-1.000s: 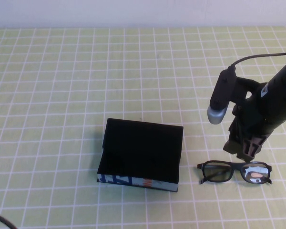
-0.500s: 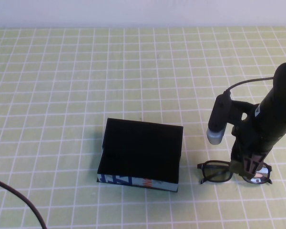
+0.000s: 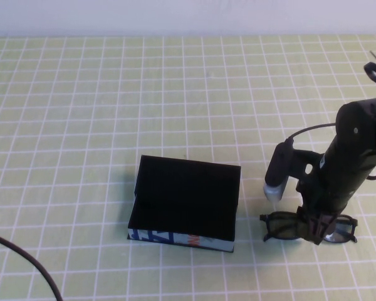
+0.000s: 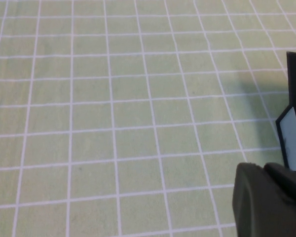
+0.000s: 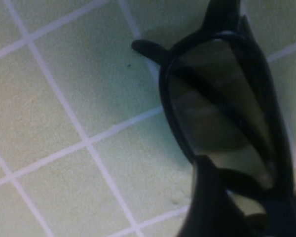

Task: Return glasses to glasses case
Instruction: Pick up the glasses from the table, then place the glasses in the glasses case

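Note:
My right gripper is ready to close on the glasses. My fingers reach down beside the bridge of the glasses in the right wrist view.
The glasses (image 3: 281,227) lie on the green checked cloth, just right of the glasses case (image 3: 185,199). The case is a black box standing open, with a blue, white and orange print on its front side. My right gripper (image 3: 315,229) is down on the middle of the glasses, open, with its fingers either side of the frame near the bridge. In the right wrist view one lens (image 5: 217,98) shows right of the middle, with cloth filling the left half, and a dark finger (image 5: 207,212) stands beside the frame. My left gripper (image 4: 266,170) is shut and empty, high above the table's near left, with a corner of the case (image 4: 295,129) beside it.
The green cloth with white grid lines (image 3: 113,113) covers the whole table up to a white wall at the back. A black cable (image 3: 25,268) of the left arm crosses the near left corner.
My right gripper has come down from above and behind the glasses onto their middle. The glasses and the case have not moved.

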Controlling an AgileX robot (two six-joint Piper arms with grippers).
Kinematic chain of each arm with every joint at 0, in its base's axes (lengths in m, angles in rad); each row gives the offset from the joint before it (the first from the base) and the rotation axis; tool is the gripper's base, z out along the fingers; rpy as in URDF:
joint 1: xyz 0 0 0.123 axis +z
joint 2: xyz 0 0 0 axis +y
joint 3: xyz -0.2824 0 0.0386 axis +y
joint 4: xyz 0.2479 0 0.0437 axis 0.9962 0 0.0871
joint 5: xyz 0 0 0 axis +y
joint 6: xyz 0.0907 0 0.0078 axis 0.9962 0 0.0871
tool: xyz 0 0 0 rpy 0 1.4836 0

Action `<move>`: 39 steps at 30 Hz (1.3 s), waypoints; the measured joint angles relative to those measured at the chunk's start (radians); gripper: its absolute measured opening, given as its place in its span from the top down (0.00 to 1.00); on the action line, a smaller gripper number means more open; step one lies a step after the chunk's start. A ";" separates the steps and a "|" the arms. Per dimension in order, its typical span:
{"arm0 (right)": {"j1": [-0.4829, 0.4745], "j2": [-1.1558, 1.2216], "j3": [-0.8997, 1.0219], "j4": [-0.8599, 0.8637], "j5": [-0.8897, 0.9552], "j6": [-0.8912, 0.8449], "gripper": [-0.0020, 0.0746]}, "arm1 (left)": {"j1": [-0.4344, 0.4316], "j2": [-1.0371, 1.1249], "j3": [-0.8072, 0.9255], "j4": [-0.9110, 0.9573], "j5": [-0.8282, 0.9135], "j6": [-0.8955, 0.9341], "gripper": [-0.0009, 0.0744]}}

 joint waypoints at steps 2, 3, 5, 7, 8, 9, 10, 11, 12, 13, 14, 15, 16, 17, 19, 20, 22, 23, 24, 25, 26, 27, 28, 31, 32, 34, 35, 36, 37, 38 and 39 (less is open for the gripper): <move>0.000 0.011 0.000 0.000 0.000 0.012 0.57 | 0.000 0.000 0.000 -0.012 0.002 0.000 0.99; 0.000 0.011 0.000 0.000 0.000 0.014 0.61 | 0.000 0.000 0.000 -0.014 0.002 0.000 0.99; 0.000 0.011 0.000 0.000 0.002 0.017 0.72 | 0.000 0.000 0.000 -0.015 0.002 0.000 0.99; 0.000 0.003 0.000 0.000 0.017 0.017 0.86 | 0.000 0.000 0.000 -0.018 0.002 0.000 0.99; 0.000 -0.002 0.000 0.000 0.017 0.017 0.89 | 0.000 0.000 0.000 -0.018 0.002 0.000 0.99; 0.000 -0.007 0.000 0.000 0.017 0.017 0.89 | 0.000 0.000 0.000 -0.018 0.002 0.000 0.99; 0.000 -0.008 0.000 0.000 0.017 0.017 0.89 | 0.000 0.000 0.000 -0.018 0.003 0.000 0.99; 0.000 -0.015 0.000 -0.001 0.015 0.017 0.89 | 0.000 0.000 0.000 -0.018 0.003 0.000 0.99; 0.000 -0.023 0.000 -0.004 0.013 0.017 0.89 | 0.000 0.000 0.000 -0.018 0.003 0.000 0.99; 0.000 -0.031 0.000 -0.005 0.013 0.017 0.89 | 0.000 0.000 0.000 -0.018 0.003 0.000 0.99; 0.000 -0.042 -0.006 -0.006 0.016 0.017 0.89 | 0.000 0.000 0.000 -0.018 0.003 0.000 0.99; 0.000 -0.054 -0.016 -0.009 0.021 0.017 0.89 | 0.000 0.000 0.000 -0.018 0.003 0.000 0.99; 0.000 -0.063 -0.028 -0.009 0.028 0.017 0.89 | 0.000 0.000 0.000 -0.018 0.003 0.000 0.99; 0.000 -0.074 -0.045 -0.002 0.037 0.017 0.89 | 0.000 0.000 0.000 -0.018 0.003 0.000 0.99; 0.000 -0.088 -0.084 0.027 0.062 0.017 0.89 | 0.000 0.000 0.000 -0.018 0.003 0.000 0.99; 0.000 -0.093 -0.110 0.056 0.078 0.012 0.89 | 0.000 0.000 0.000 -0.018 0.003 0.000 0.99; 0.000 -0.098 -0.164 0.124 0.113 0.002 0.89 | 0.000 0.000 0.000 -0.018 -0.002 0.000 0.99; 0.002 -0.098 -0.191 0.165 0.126 -0.001 0.89 | 0.000 0.000 0.000 -0.020 -0.004 0.000 0.99; 0.007 -0.098 -0.216 0.201 0.136 -0.003 0.89 | 0.000 0.000 0.000 -0.020 -0.011 0.000 0.99; 0.014 -0.098 -0.234 0.226 0.142 -0.003 0.89 | 0.000 0.000 0.000 -0.022 -0.015 0.000 0.99; 0.027 -0.098 -0.257 0.255 0.146 -0.003 0.89 | 0.000 0.000 0.000 -0.026 -0.019 0.000 0.99; 0.044 -0.098 -0.279 0.273 0.151 -0.005 0.89 | 0.000 0.000 0.000 -0.031 -0.024 0.000 0.99; 0.061 -0.096 -0.296 0.283 0.154 -0.005 0.89 | 0.000 0.000 0.000 -0.035 -0.026 -0.002 0.99; 0.128 -0.069 -0.359 0.298 0.158 -0.005 0.89 | 0.000 0.000 0.000 -0.042 -0.026 -0.001 0.99; 0.153 -0.054 -0.380 0.301 0.160 -0.005 0.89 | 0.000 0.000 0.000 -0.043 -0.026 -0.001 0.99; 0.200 -0.021 -0.417 0.303 0.164 -0.005 0.89 | 0.000 0.000 0.000 -0.044 -0.026 -0.001 0.99; 0.221 0.000 -0.439 0.303 0.164 -0.005 0.89 | 0.000 0.000 0.000 -0.044 -0.026 -0.001 0.99; 0.240 0.023 -0.461 0.303 0.166 -0.005 0.89 | 0.000 0.000 0.000 -0.044 -0.026 -0.001 0.99; 0.253 0.043 -0.478 0.303 0.167 -0.005 0.89 | 0.000 0.000 0.000 -0.044 -0.026 -0.001 0.99; 0.267 0.067 -0.499 0.298 0.170 -0.005 0.89 | 0.000 0.000 0.000 -0.044 -0.026 -0.001 0.99; 0.278 0.093 -0.519 0.291 0.177 -0.005 0.89 | 0.000 0.000 0.000 -0.044 -0.026 -0.001 0.99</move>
